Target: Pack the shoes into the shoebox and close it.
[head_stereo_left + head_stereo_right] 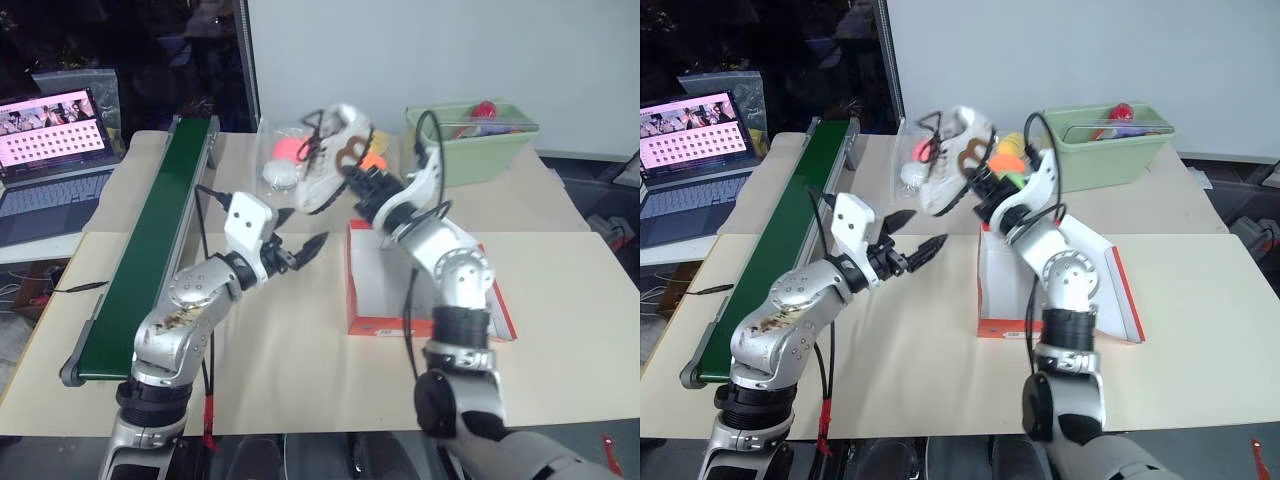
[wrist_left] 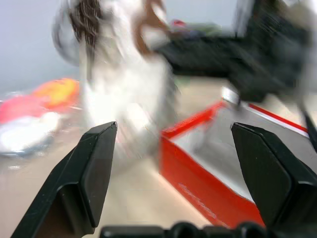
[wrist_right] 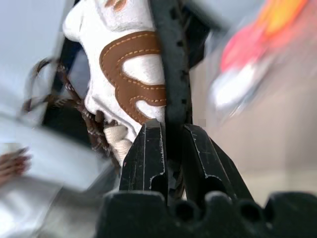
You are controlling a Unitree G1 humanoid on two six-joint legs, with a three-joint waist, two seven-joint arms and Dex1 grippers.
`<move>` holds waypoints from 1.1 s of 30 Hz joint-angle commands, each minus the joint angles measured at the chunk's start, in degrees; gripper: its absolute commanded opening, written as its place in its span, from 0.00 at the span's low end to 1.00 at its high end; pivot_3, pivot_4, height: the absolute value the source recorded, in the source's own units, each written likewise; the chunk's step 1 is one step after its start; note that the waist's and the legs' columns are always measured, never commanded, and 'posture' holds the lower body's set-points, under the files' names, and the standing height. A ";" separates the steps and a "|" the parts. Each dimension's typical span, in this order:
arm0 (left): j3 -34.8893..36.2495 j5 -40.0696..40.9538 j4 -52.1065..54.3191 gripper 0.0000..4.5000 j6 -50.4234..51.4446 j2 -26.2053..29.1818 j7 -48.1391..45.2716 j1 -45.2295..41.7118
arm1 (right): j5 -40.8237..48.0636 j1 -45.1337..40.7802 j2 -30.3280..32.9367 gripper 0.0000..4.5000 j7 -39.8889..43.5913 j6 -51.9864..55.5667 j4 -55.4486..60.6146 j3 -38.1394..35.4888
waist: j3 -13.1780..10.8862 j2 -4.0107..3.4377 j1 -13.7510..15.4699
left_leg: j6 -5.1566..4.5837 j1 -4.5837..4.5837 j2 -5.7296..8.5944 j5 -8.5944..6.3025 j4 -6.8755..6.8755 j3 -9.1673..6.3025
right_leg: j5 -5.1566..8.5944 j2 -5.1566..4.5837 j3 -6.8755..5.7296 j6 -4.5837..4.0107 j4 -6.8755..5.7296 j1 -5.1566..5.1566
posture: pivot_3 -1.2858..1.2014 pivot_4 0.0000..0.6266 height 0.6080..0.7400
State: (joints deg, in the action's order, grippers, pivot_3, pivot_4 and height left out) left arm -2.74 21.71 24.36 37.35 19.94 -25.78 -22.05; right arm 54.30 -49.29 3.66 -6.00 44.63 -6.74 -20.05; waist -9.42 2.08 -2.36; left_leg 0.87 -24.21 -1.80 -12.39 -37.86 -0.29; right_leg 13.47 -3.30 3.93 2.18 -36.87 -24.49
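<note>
My right gripper should keep holding the white shoe, move about 11 cm across toward the orange-red shoebox [image 1: 385,290] and lower about 12 cm, and only then let go inside it. The shoe hangs above, off the shoebox's far left corner, so it would miss if I opened now.
One white shoe [image 1: 330,150] with brown trim and dark laces hangs in the air, high up and off the far left corner of the shoebox [image 1: 385,325]. My right gripper [image 1: 352,178] is shut on its dark edge, and the right wrist view shows the fingers [image 3: 148,148] pinching that edge of the shoe [image 3: 133,64]. The orange-red shoebox stands open on the table, with its white inside partly hidden by my right arm and its lid lying flat to the right. To the left of the box my left gripper [image 1: 303,252] is open and empty, pointing toward the shoe [image 2: 124,99] and the box [image 2: 198,183].
A green conveyor belt [image 1: 160,240] runs along the table's left side, with a laptop [image 1: 55,150] beyond it. A pale green bin [image 1: 470,145] stands at the back right. Plush toys in clear plastic [image 1: 280,165] lie behind the shoe.
</note>
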 commanded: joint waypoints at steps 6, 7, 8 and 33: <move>-1.71 -1.67 0.30 0.87 -4.86 1.78 -3.34 0.94 | -3.62 -11.23 26.64 0.04 11.36 23.04 -3.40 8.01 | -0.21 -0.33 -0.31 | -0.02 0.01 0.00 -0.01 0.00 0.07 | 0.00 0.00 0.05 0.00 0.15 0.00 | 0.52 0.24 0.92; -2.54 -2.34 0.20 0.87 -5.69 2.17 -3.96 1.17 | -3.87 -12.26 28.94 0.04 12.79 26.01 -4.35 9.17 | -0.25 -0.42 -0.30 | -0.02 0.02 0.02 -0.01 -0.01 0.12 | 0.01 0.00 0.10 0.00 0.18 -0.02 | 0.52 0.24 0.92; -3.17 -2.39 0.29 0.87 -6.66 2.24 -4.80 1.56 | -3.72 -13.95 31.28 0.04 14.37 30.24 -6.24 10.25 | -0.25 -0.42 -0.28 | -0.03 0.04 0.05 0.00 0.04 0.13 | 0.01 -0.01 0.12 -0.01 0.19 -0.04 | 0.52 0.24 0.92; -8.35 -6.77 -0.92 0.87 -21.96 4.15 -13.93 6.02 | 1.82 -11.29 40.41 0.04 19.92 47.87 -26.04 28.19 | -0.28 -0.46 -0.20 | -0.08 0.05 0.00 -0.03 -0.01 0.15 | 0.06 0.04 0.14 -0.02 0.21 0.01 | 0.52 0.24 0.92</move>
State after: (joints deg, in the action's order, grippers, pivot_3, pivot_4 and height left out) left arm -11.09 15.30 21.15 15.32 24.27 -40.02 -15.56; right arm 56.93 -60.36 44.72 13.77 92.08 -34.23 10.27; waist -9.70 1.62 -2.56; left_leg 0.79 -24.17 -1.79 -12.41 -37.87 -0.14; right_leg 13.53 -3.27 4.07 2.16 -36.65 -24.47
